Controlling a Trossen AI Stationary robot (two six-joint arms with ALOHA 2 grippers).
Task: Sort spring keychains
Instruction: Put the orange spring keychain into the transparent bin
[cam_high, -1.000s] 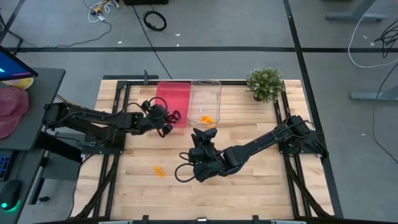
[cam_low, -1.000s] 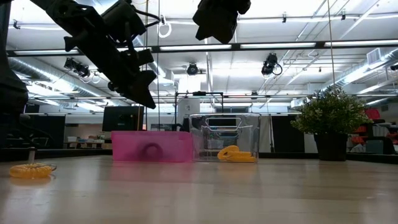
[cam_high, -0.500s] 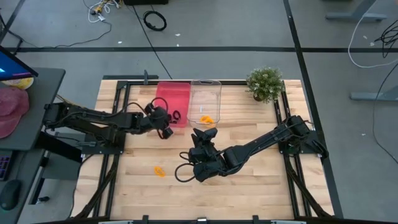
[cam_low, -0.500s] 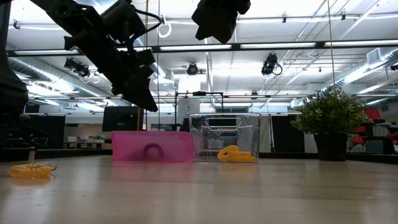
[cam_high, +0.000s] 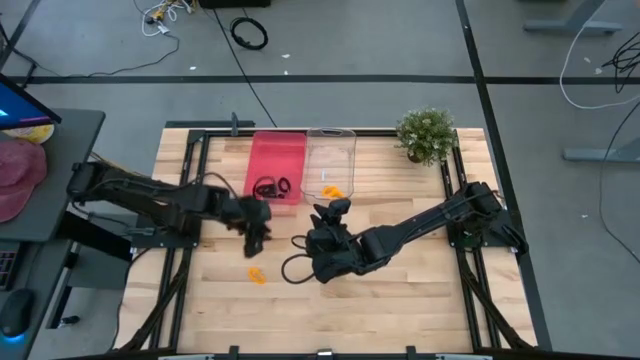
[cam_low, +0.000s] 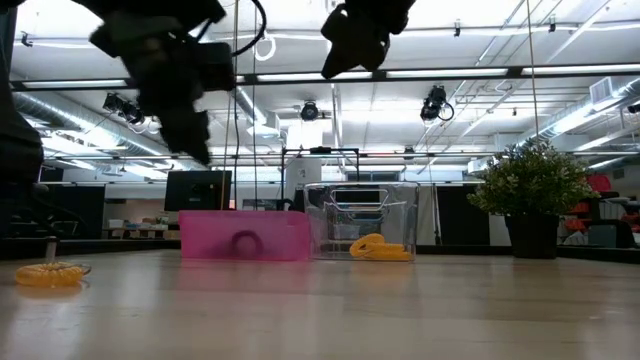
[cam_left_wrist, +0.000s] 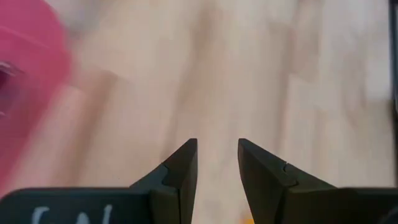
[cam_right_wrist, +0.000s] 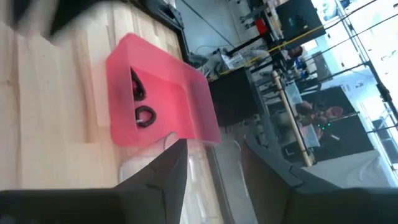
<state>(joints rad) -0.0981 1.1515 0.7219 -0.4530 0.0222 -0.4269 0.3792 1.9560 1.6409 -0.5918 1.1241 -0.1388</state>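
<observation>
The left gripper reaches the loose orange keychain next and picks it up by its coil (cam_high: 257, 275) to sort it into the clear bin (cam_high: 330, 150).
Two black spring keychains (cam_high: 270, 187) lie in the pink bin (cam_high: 277, 150); the right wrist view shows them on its floor (cam_right_wrist: 144, 116). One orange keychain (cam_high: 332, 191) rests in the clear bin (cam_high: 330, 150). Another orange keychain (cam_high: 257, 274) lies on the bare table (cam_low: 48, 273). My left gripper (cam_high: 257, 236) hangs open and empty above the table, between the pink bin and that loose orange keychain (cam_left_wrist: 217, 149). My right gripper (cam_high: 337, 208) is open and empty, raised near the clear bin's near end (cam_right_wrist: 214, 155).
A potted plant (cam_high: 427, 133) stands at the far right corner of the table. The two bins sit side by side at the far middle. Bare wood lies between the arms and along the near edge. A black cable loop (cam_high: 293, 270) hangs from my right wrist.
My left gripper has drawn back from over the pink bin's near end toward the table's near edge and now hangs over bare wood. My right arm has shifted slightly toward the far edge. The keychains and bins stay where they were.
</observation>
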